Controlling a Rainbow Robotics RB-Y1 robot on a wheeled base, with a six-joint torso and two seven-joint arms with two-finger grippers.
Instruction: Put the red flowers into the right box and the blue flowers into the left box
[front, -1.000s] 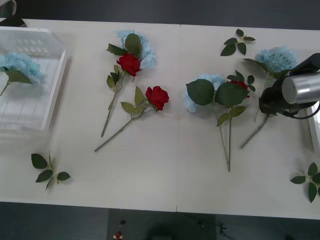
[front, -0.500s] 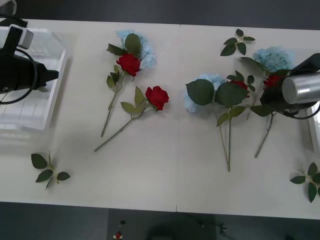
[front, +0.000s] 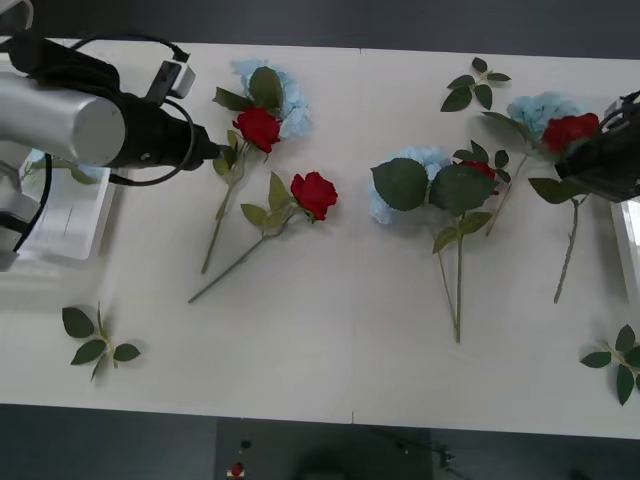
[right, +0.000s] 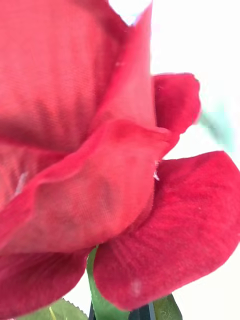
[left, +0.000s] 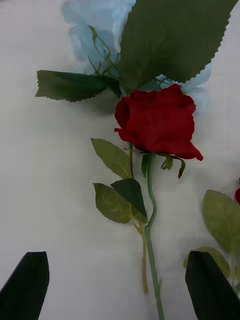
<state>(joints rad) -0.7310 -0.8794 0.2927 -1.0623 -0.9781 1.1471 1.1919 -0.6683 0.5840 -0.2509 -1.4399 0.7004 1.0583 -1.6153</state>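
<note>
I should grab the red flower next with my left gripper by the bare green stem under the bloom, because the petals that fan out above the stem are loose and thin.
My right gripper (front: 574, 156) at the table's right edge is shut on a red flower (front: 570, 130), whose stem hangs down; its bloom (right: 100, 150) sits close in the right wrist view. Beside it is the thin rim of the right box (front: 630, 250). My left gripper (front: 208, 152) hovers open just left of another red flower (front: 258, 128), seen between its black fingers (left: 30, 285) as a bloom (left: 157, 125) lying on a blue flower (left: 95, 25). A third red flower (front: 315, 193) lies mid-table. More blue flowers (front: 420, 165) (front: 540, 108) lie right of centre. The left box (front: 60, 215) is partly hidden by my left arm.
A red bloom (front: 480, 168) peeks from behind large leaves by the middle blue flower. Loose green leaf sprigs lie at the front left (front: 100, 340), back right (front: 475, 85) and front right (front: 620, 360). The near half of the table is mostly bare.
The right gripper has lifted the red flower and carried it right, towards the box. The left arm has swung from over the left box to the upper-left red flower.
</note>
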